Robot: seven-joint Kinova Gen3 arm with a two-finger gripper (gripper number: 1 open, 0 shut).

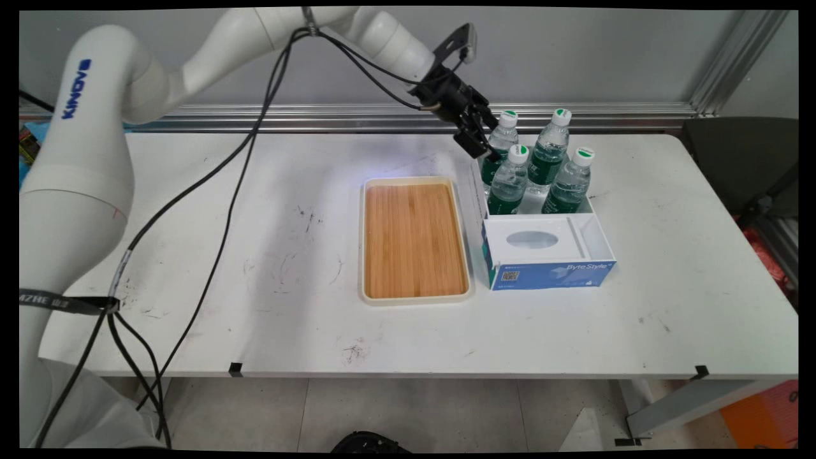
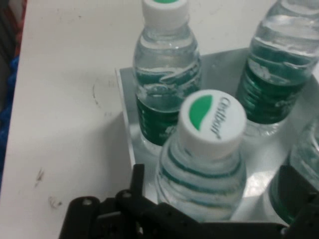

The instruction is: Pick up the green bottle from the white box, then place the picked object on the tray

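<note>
The water bottle needs to stand on the bamboo tray (image 1: 417, 240). My gripper should pick it up next by its upper body below the white cap (image 1: 504, 137).
Several water bottles with green labels and white caps stand in the back part of a white box (image 1: 602, 237). My gripper (image 1: 488, 150) hangs at the box's back left corner, against the back-left bottle (image 1: 505, 135) and just above the front-left one (image 1: 510, 185). In the hand view the gripper (image 2: 214, 177) is open. One capped bottle (image 2: 212, 124) stands between its fingers (image 2: 138, 180), with gaps on both sides. Two more bottles (image 2: 164, 74) (image 2: 281, 64) stand beyond it.
A blue and white tissue box (image 1: 549, 273) fills the front of the white box. A bamboo tray (image 1: 413, 239) with a white rim lies just left of it. Black cables (image 1: 229, 191) hang from the arm over the table's left half.
</note>
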